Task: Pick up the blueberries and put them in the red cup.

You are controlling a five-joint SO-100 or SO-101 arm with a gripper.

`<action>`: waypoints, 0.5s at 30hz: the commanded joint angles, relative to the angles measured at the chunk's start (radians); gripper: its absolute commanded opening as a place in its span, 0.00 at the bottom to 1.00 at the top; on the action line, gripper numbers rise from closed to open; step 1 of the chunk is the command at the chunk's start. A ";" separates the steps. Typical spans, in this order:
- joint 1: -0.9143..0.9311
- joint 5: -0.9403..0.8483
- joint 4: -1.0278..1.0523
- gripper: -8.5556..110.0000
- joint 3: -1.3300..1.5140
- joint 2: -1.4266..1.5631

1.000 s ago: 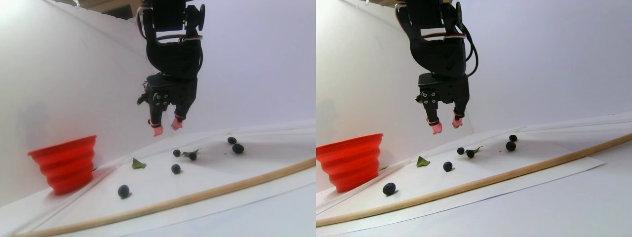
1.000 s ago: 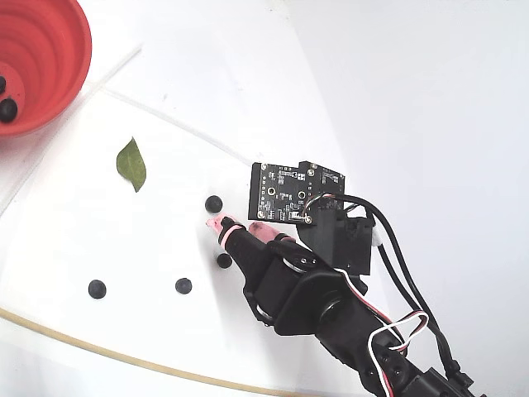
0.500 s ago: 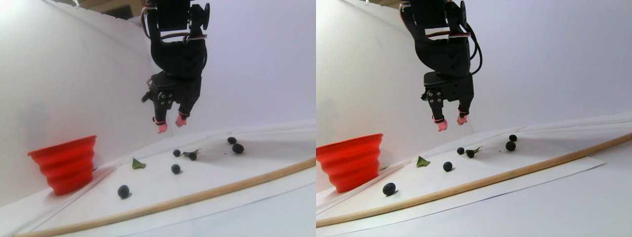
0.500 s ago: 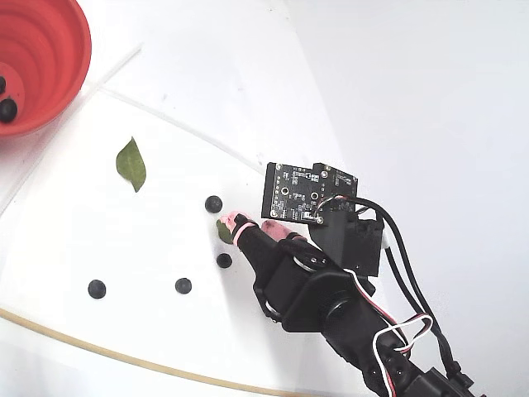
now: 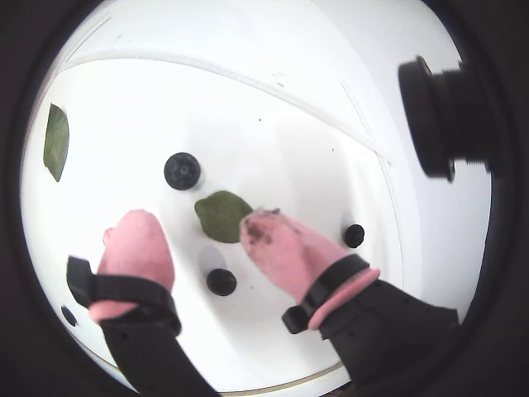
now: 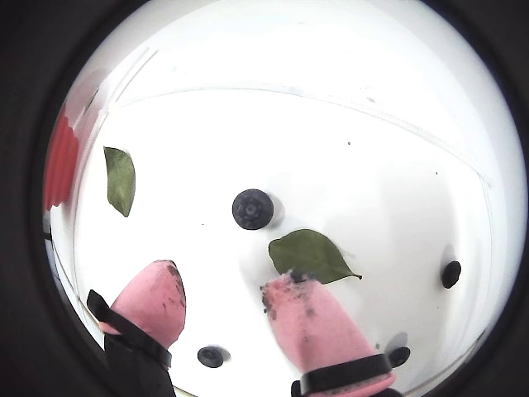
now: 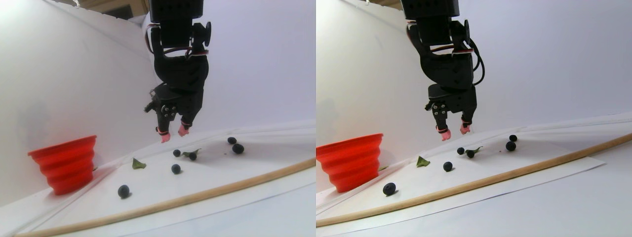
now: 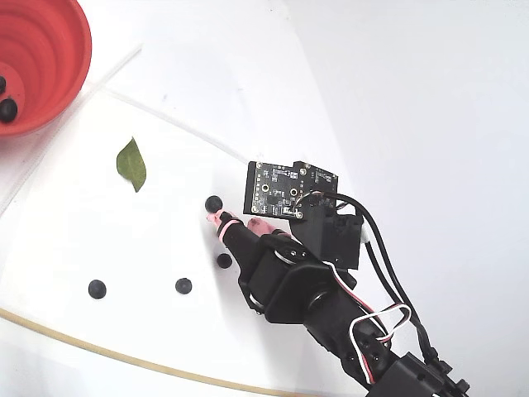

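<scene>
My gripper grabs the large dark blueberry by its round sides next, to fill the red cup.
My gripper [image 7: 174,134] hangs open and empty a little above the white sheet, pink fingertips [image 5: 136,244] pointing down. In a wrist view one blueberry [image 5: 221,281] lies on the sheet below the gap between the fingers, beside a green leaf [image 5: 223,215]; another blueberry [image 5: 182,170] lies beyond it. The fixed view shows the gripper [image 8: 235,222] over that pair of blueberries [image 8: 214,203] [image 8: 224,260], with two more [image 8: 183,285] [image 8: 97,289] toward the stick. The red cup [image 8: 45,50] stands at the top left and holds dark berries [image 8: 7,107]. In the stereo pair view the red cup [image 7: 66,163] is far left.
A second leaf [image 8: 131,164] lies between the cup and the gripper. A long wooden stick [image 7: 197,197] runs along the sheet's near edge. Two more blueberries [image 7: 238,148] lie to the right of the gripper. A green-black circuit board [image 8: 289,190] rides on the wrist.
The arm has come down, so the fingertips are nearer the sheet above the berries by the leaf. The jaws stay open. No berry has moved.
</scene>
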 commanded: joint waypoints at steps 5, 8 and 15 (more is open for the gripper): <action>0.000 0.020 -0.035 0.24 -0.123 -0.015; 0.000 0.026 -0.037 0.25 -0.141 -0.034; 0.003 0.029 -0.041 0.25 -0.172 -0.072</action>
